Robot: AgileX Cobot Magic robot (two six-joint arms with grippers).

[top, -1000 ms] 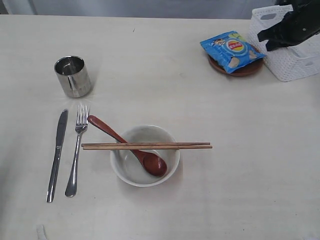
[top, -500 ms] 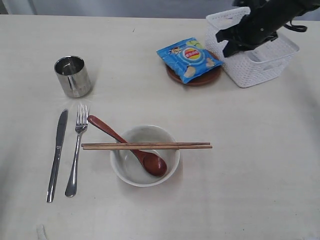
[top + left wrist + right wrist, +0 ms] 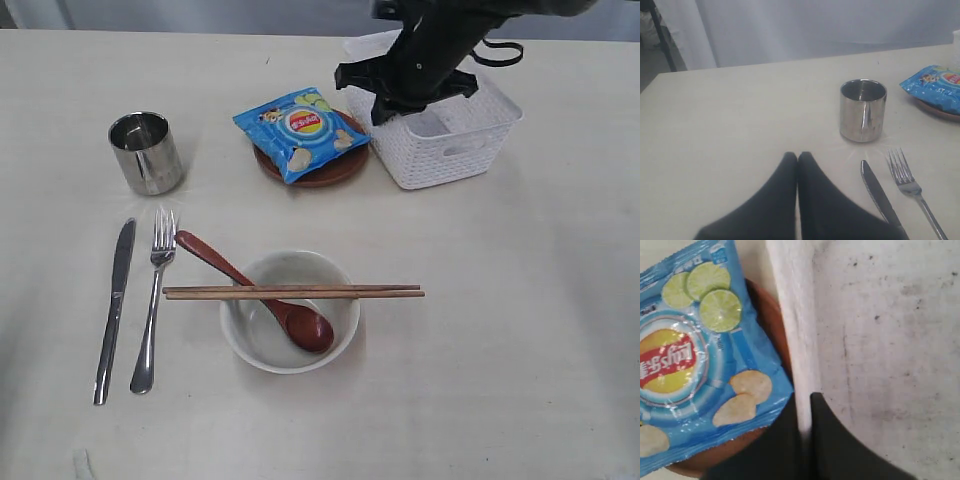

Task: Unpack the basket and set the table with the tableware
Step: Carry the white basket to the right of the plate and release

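The white basket has its lower corner at an angle beside the brown plate. My right gripper stays closed until the basket stands straight and apart from the plate.
My right gripper is shut on the left wall of the white basket, one finger inside and one outside. The basket wall presses against the small brown plate, which carries the blue snack bag. The basket floor looks bare. On the table lie the knife, fork and steel cup. The off-white bowl holds the wooden spoon, with two chopsticks across its rim. My left gripper is shut and holds nothing, hovering near the knife and cup.
The far table edge runs just behind the basket. The left arm does not show in the exterior view. In the left wrist view the fork lies beside the knife, and the snack bag shows at the frame edge.
My right gripper has dragged the basket leftwards along the back of the table. The plate with the snack bag slid left ahead of it. The place setting has not moved.
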